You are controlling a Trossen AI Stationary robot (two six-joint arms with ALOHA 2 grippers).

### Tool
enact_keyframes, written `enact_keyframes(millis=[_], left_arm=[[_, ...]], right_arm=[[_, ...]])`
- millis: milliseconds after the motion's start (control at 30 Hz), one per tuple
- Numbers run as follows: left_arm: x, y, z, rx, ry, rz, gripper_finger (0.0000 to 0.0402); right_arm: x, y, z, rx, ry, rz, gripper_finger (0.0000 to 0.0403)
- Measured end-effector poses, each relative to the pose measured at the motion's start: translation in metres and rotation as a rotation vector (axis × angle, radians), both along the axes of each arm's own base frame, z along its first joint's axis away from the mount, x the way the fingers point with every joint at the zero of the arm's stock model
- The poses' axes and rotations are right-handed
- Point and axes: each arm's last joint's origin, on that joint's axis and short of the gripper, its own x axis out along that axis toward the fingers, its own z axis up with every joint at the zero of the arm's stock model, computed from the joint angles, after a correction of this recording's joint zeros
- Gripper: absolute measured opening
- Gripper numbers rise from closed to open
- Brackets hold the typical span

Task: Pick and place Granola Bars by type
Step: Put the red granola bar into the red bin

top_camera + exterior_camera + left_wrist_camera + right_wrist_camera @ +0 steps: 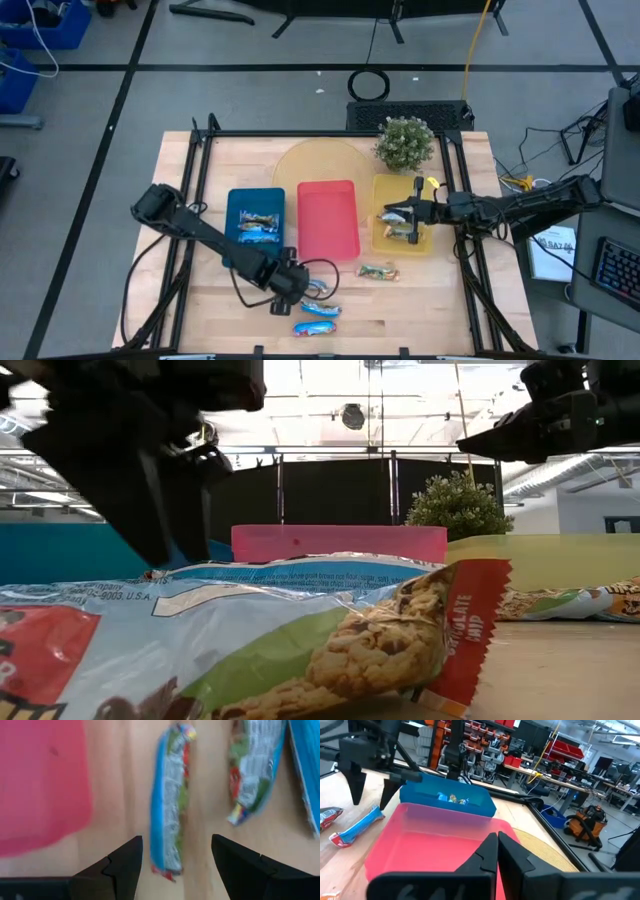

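My fingers are still above the blue-and-white granola bar nearest the red bin, so closing now would miss it. My left gripper should lower about 3 cm first, then close on the bar.
Three blue-and-white granola bars [318,308] lie on the table near its near edge. My left gripper [300,286] hovers open just over them. In the left wrist view its fingers [175,845] stand on either side of one bar's end [167,810], with two more bars [252,770] beside it. One green/tan bar [378,271] lies alone on the wood. The blue tray [255,195] holds blue bars [256,228]. The yellow tray [385,190] holds tan bars [402,230]. My right gripper [392,215] is shut [497,842] above the yellow tray.
An empty red tray [328,218] sits between the blue and yellow trays. A potted plant [405,143] and a round tan mat [310,165] stand toward the far edge. A blue bar [300,630] lies right in front of the low camera. Bare wood lies right of the loose bars.
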Motion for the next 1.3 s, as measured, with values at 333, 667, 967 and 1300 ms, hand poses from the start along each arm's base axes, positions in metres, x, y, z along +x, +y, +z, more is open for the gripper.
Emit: enact_keyframes(millis=[333,667,967,1300], left_arm=[[0.001,0.009,-0.006,-0.004,0.012,-0.044,0.0244],[0.004,0.015,-0.012,0.0,-0.024,-0.056,0.0244],[0.011,0.013,-0.023,-0.024,-0.026,-0.132,0.0244],[0.014,0.02,-0.036,-0.017,0.018,-0.098,0.0223]], right_arm=[[0.0,0.0,-0.001,-0.008,0.014,0.001,0.0001],[0.0,0.0,-0.001,-0.008,0.016,0.001,0.0001],[0.0,0.0,-0.001,-0.009,0.011,0.001,0.0001],[0.0,0.0,-0.001,-0.011,0.009,0.0,0.0]])
